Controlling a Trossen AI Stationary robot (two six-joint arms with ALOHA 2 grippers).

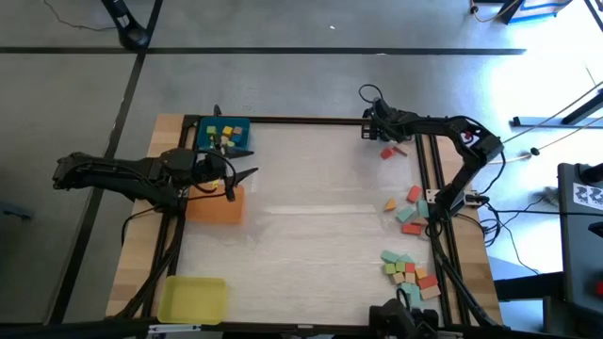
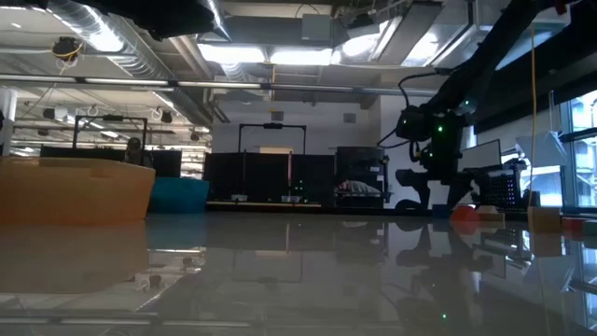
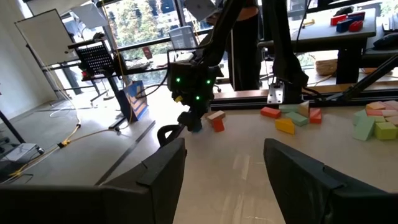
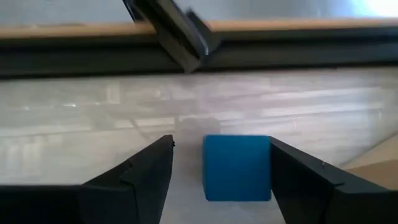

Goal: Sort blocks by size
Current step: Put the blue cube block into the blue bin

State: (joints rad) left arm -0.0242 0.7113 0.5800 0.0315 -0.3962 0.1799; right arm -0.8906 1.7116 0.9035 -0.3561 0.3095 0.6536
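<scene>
I should close my right gripper on the blue cube now, because my fingers are on either side of it in the right wrist view.
My right gripper (image 1: 369, 121) reaches down at the table's far right corner, open, fingers on either side of a blue cube (image 4: 236, 167) that rests flat on the table. A red block and a plain wooden block (image 1: 392, 151) lie just near of it. More blocks, pink, teal, orange and yellow, lie in two loose clusters (image 1: 411, 209) (image 1: 409, 268) along the right edge. My left gripper (image 1: 247, 162) hovers open and level at the left, between the blue tray (image 1: 202, 128) and the orange tray (image 1: 217, 207), nothing between its fingers (image 3: 163, 168). Yellow blocks (image 1: 226, 132) lie in the blue tray. My right gripper has one finger (image 4: 298, 174) standing right beside the blue cube's side (image 4: 266, 168), while the other finger keeps a clear gap. Whether that finger touches the cube, I cannot tell. The cube sits flat on the table.
A yellow tray (image 1: 193, 299) sits at the near left corner. A dark frame rail (image 4: 186, 59) runs along the far edge just beyond the cube, and another rail (image 1: 429, 169) runs down the right side. The table's middle (image 1: 311, 217) is bare.
</scene>
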